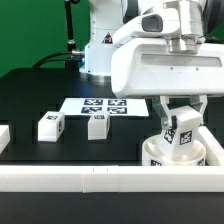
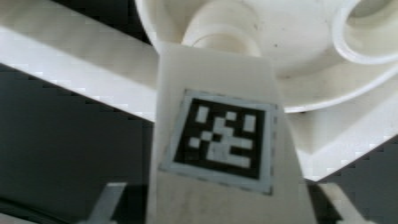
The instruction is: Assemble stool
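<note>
I should open my gripper now: the tagged stool leg (image 1: pixel 181 130) stands with its far end in the round white seat, so it would stay there.
My gripper (image 1: pixel 181 128) is shut on a white tagged stool leg (image 1: pixel 181 130) and holds it upright on the round white seat (image 1: pixel 158 152) at the exterior view's lower right. In the wrist view the leg (image 2: pixel 217 120) fills the middle, its tag facing the camera, with its far end against the seat (image 2: pixel 347 60). The grey fingertips (image 2: pixel 109 200) press on both sides of the leg. Two more tagged legs lie on the black table, one at the exterior view's left (image 1: pixel 51 125) and one beside it (image 1: pixel 97 124).
The marker board (image 1: pixel 100 106) lies flat behind the loose legs. A long white border rail (image 1: pixel 80 178) runs along the table's front edge, just in front of the seat. A white block (image 1: pixel 4 137) shows at the exterior view's far left. The arm's base stands behind.
</note>
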Available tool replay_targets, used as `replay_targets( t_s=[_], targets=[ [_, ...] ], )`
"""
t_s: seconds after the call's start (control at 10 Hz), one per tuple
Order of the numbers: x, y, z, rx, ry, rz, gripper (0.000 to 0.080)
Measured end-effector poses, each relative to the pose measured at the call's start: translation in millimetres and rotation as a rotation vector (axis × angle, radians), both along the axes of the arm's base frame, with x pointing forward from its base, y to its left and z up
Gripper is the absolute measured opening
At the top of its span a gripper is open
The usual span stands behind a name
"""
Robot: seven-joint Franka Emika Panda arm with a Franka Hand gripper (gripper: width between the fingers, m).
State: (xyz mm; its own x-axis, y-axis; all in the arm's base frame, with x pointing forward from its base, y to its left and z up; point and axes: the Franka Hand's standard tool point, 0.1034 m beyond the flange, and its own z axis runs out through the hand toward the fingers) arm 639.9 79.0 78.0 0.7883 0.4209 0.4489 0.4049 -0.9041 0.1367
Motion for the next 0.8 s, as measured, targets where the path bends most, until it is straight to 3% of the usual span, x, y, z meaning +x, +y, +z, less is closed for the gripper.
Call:
replay_targets(
  t_s=[0.3,0.4,0.5,0.6,0.8],
  targets=[
    [-0.8,-0.4,0.0,0.001,-0.020,-0.001,0.0325],
    [-0.8,-0.4,0.1,0.001,-0.020,-0.001,0.0517],
    [-1.5,-1.0,1.7,0.000,-0.007,-0.001,0.0517],
    [-1.6,-1.2,7.1,-0.001,0.007,-0.001,0.0622],
    [-2.2,0.9,22.8,0.000,0.042,-0.002,0.0644]
  ],
)
